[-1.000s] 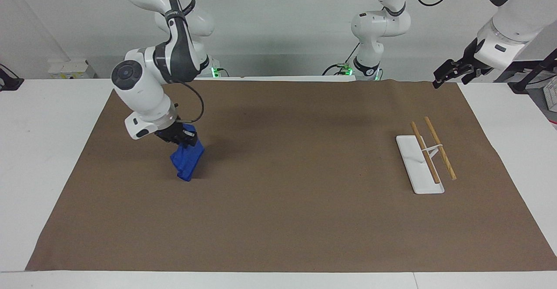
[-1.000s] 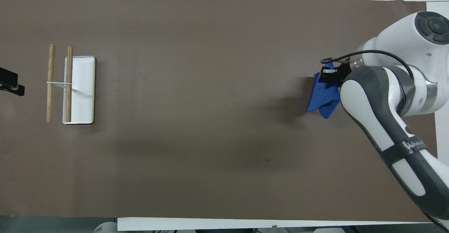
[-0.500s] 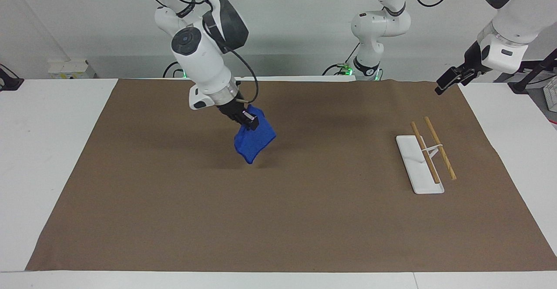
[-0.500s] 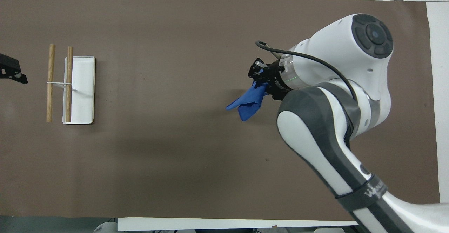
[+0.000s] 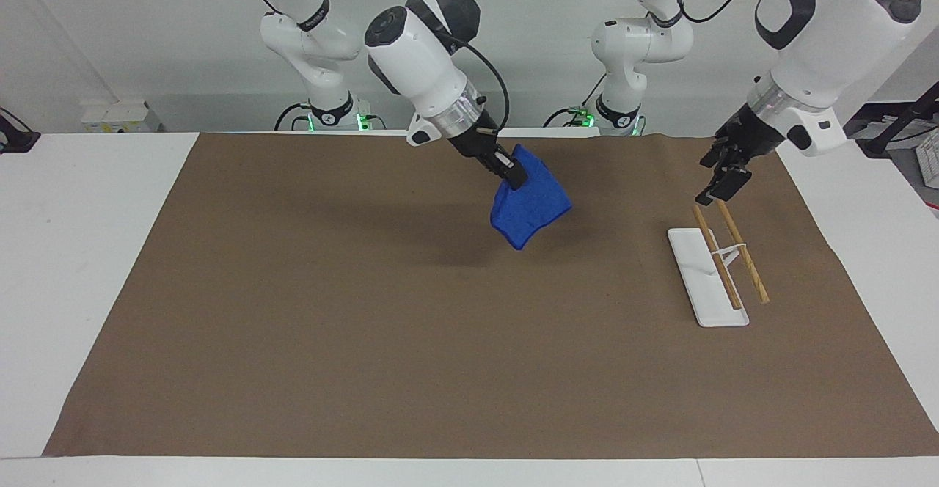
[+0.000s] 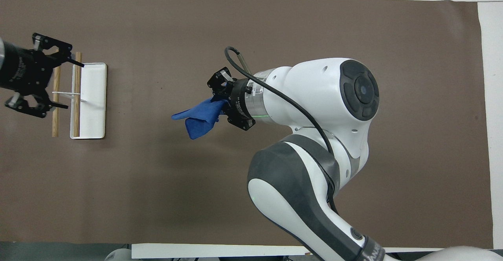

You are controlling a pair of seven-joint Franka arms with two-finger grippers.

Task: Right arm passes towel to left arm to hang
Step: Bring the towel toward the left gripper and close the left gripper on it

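Observation:
My right gripper has the towel [image 5: 530,208] hanging slack from it, so my left gripper should next grab the towel by its loose end trailing out.
My right gripper [image 5: 513,174] is shut on one edge of the blue towel [image 5: 530,208], which hangs bunched below it, in the air over the middle of the brown mat. In the overhead view the right gripper [image 6: 221,96] points toward the left arm's end, with the towel [image 6: 198,117] trailing from it. My left gripper [image 5: 722,183] is open and empty, and hovers over the middle of the towel rack. In the overhead view the left gripper [image 6: 66,83] has its fingers spread wide above the rods.
The towel rack has a white base [image 5: 697,271] and two wooden rods [image 5: 742,249] on a thin white stand, at the left arm's end of the mat. It also shows in the overhead view [image 6: 94,100]. The brown mat [image 5: 367,326] covers the white table.
My right gripper has lifted the towel and carried it from the right arm's end to over the middle of the mat. My left gripper has come in from the table's edge to over the rack.

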